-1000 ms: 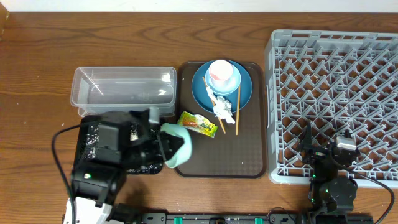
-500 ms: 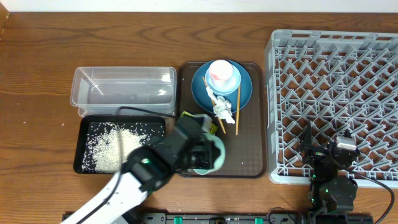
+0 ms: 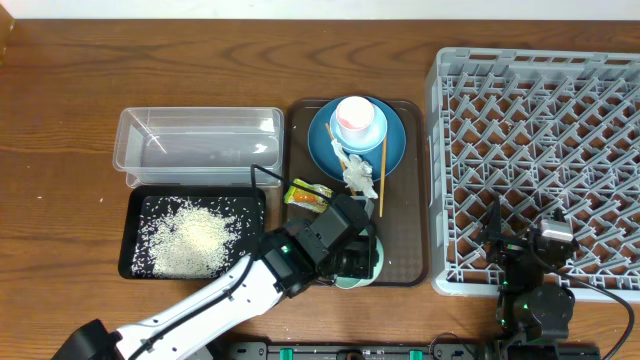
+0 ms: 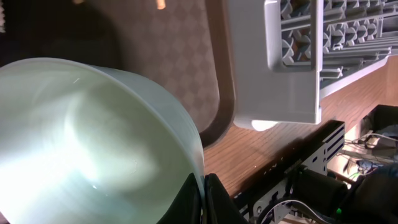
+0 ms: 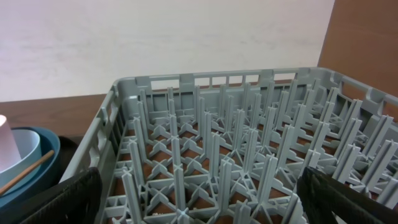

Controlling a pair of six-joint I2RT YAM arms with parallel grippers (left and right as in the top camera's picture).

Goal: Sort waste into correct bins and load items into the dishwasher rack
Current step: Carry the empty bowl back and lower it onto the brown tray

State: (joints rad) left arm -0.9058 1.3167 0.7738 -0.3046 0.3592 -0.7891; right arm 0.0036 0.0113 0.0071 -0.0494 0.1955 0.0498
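The brown tray [image 3: 400, 240] has its flat, free front below the bowl, so the bowl would land there. It is now time for my left gripper to release the bowl.
My left gripper [image 3: 345, 262] is shut on the rim of the small mint-green bowl [image 3: 366, 268], holding it over the front of the brown serving tray [image 3: 400, 240]. In the left wrist view the bowl [image 4: 93, 137] fills the lower left of the frame, its rim pinched between the fingers [image 4: 203, 199]. White rice grains [image 3: 195, 238] lie in the black tray [image 3: 130, 262]. The clear tub [image 3: 197, 140] is behind it. The blue plate-bowl [image 3: 392, 150] holds a pink cup [image 3: 357, 120], white tissue [image 3: 358, 175] and chopsticks [image 3: 381, 180]. The yellow-green wrapper [image 3: 308, 195] lies on the brown tray. My right gripper [image 5: 199, 193] is open over the grey rack [image 3: 540, 140].
The rack's front left corner [image 4: 280, 93] stands right beside the brown tray's edge [image 4: 221, 118]. The rack's pegs [image 5: 236, 143] fill the right wrist view. A black frame runs along the table's front edge [image 4: 298, 180].
My left arm has swung right from the black tray to the front of the brown tray, carrying the mint-green bowl. The rice now lies uncovered in the black tray. The right arm has not moved.
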